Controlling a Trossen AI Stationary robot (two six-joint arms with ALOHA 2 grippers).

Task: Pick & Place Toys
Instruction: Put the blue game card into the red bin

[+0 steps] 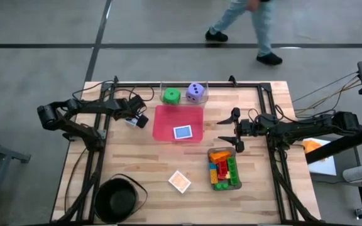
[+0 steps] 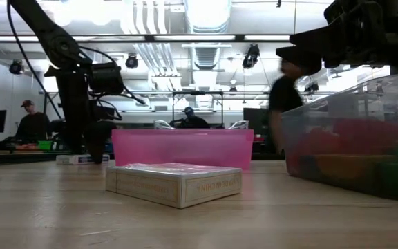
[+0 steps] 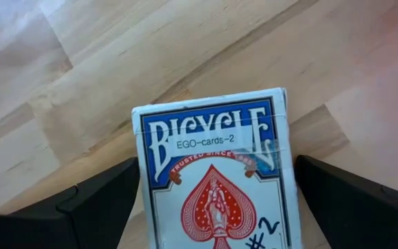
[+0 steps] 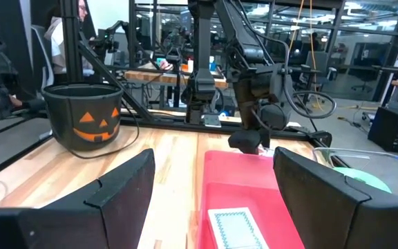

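Note:
My left gripper's fingers reach down beside the long sides of the blue card box [image 3: 216,176] and closing would catch the box, so it is time to close now.
A blue card box [image 3: 216,187] lies flat on the table just left of the pink tray [image 1: 168,122]. My left gripper [image 1: 135,119] points steeply down over it, open, one finger on each long side of the box. Another blue card box [image 1: 182,132] lies in the pink tray. An orange card box [image 1: 179,181] lies flat on the table nearer the front. A green die [image 1: 171,96] and a purple die [image 1: 195,93] sit in a clear tray at the far edge. My right gripper [image 1: 234,132] hovers level and open, right of the pink tray, holding nothing. My left gripper straddles the blue card box from above, its fingers lying along the box's long sides. One finger [image 3: 112,197] stands right beside a long side [image 3: 144,207]; whether it touches cannot be told. The other finger [image 3: 344,204] stands apart from the box.
A tray [image 1: 237,168] full of coloured bricks stands at the front right. A black bucket [image 1: 118,199] sits at the front left. A person walks past beyond the table's far edge. Bare wood lies between the bucket and the orange card box.

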